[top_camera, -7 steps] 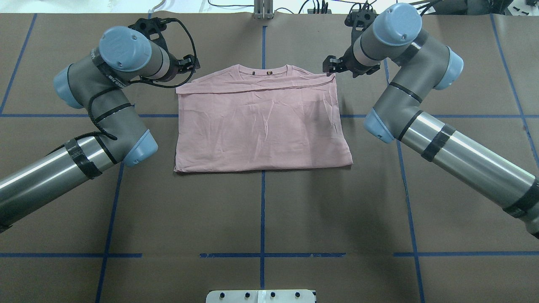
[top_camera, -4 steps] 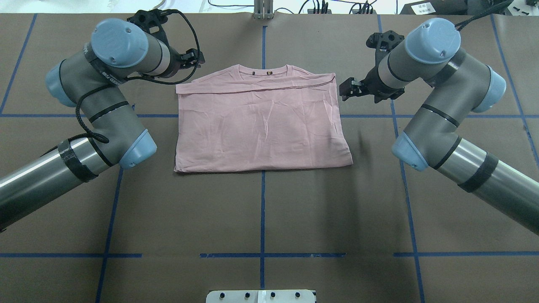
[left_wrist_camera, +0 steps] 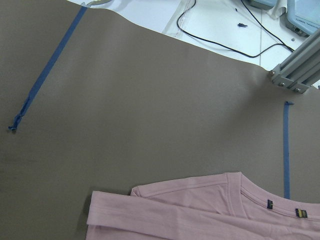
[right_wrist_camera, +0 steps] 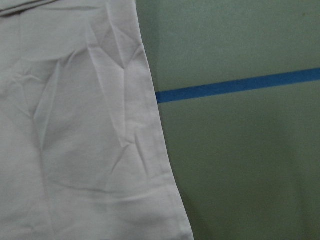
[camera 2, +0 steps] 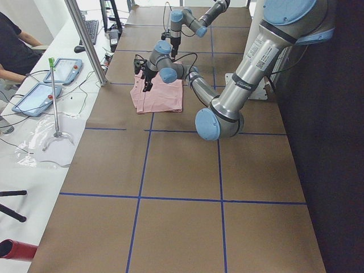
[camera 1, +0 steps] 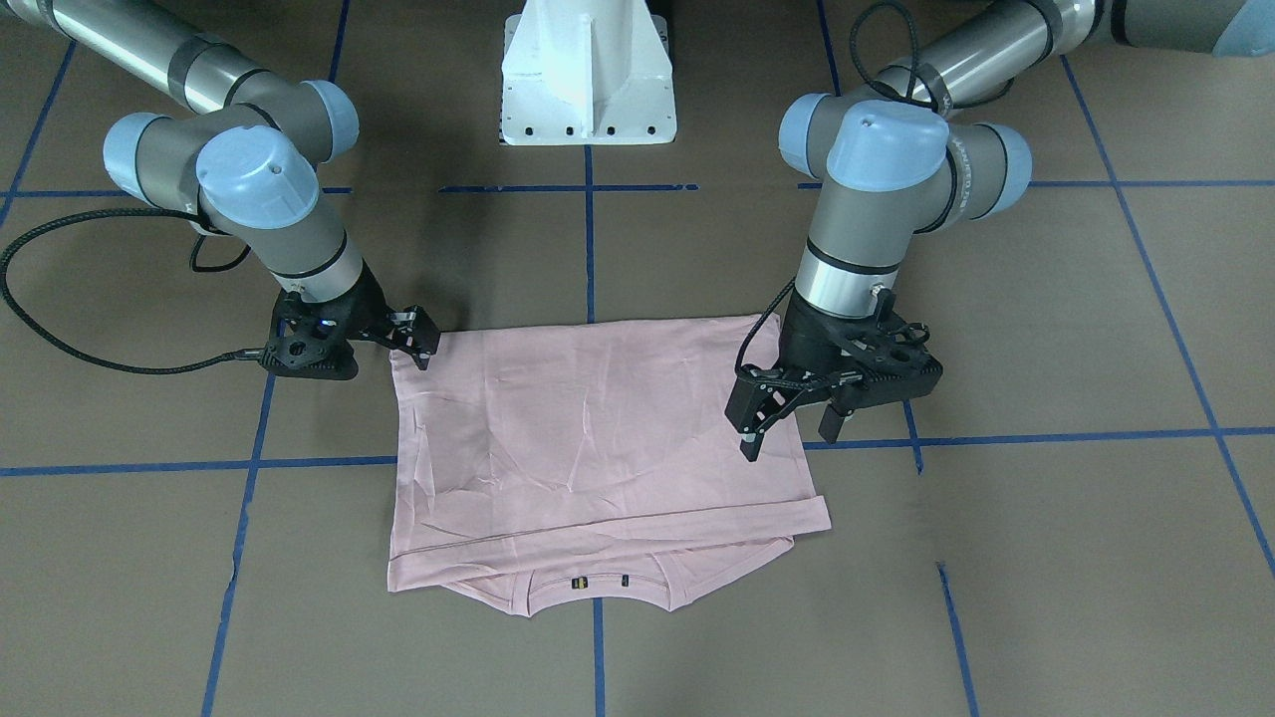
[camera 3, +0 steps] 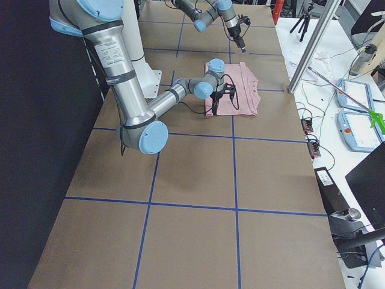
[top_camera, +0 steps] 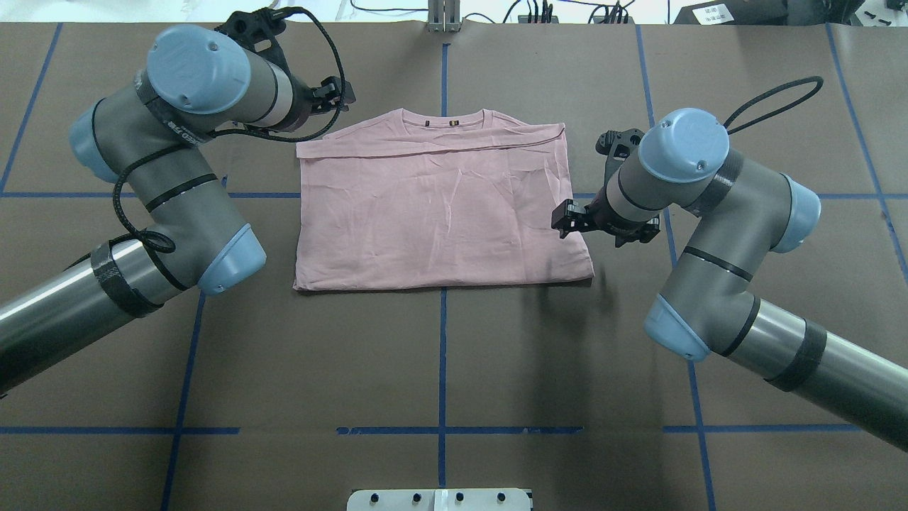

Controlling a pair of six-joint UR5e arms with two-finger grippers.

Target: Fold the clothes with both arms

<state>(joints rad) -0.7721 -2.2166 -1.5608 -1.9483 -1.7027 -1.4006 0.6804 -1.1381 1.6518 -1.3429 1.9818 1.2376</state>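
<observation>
Next, my right gripper grabs the pale pink T-shirt by its hem corner (camera 1: 767,324) opposite the collar to drag it toward my base and turn it.
The pale pink T-shirt (top_camera: 440,206) lies folded into a rectangle on the brown table, collar at the far side. It also shows in the front view (camera 1: 598,438). My left gripper (camera 1: 790,440) is open and empty, raised above the shirt's far left part; from overhead it (top_camera: 339,96) sits just past that corner. My right gripper (top_camera: 566,220) is at the shirt's right edge near the near corner, jaws apart, holding nothing. The left wrist view shows the collar (left_wrist_camera: 215,210); the right wrist view shows the shirt's edge (right_wrist_camera: 75,150). The dog outline and lettering are hidden.
The white pedestal base (camera 1: 588,80) stands at the table's near edge. Blue tape lines (top_camera: 442,333) cross the brown cover. An aluminium post (top_camera: 443,14) and cables sit at the far edge. A side table with tablets (camera 2: 42,94) and an operator lie beyond.
My right arm has swung back toward the robot along the shirt's right edge, from the far right corner to near the near corner. My left arm has shifted slightly. The shirt has not moved.
</observation>
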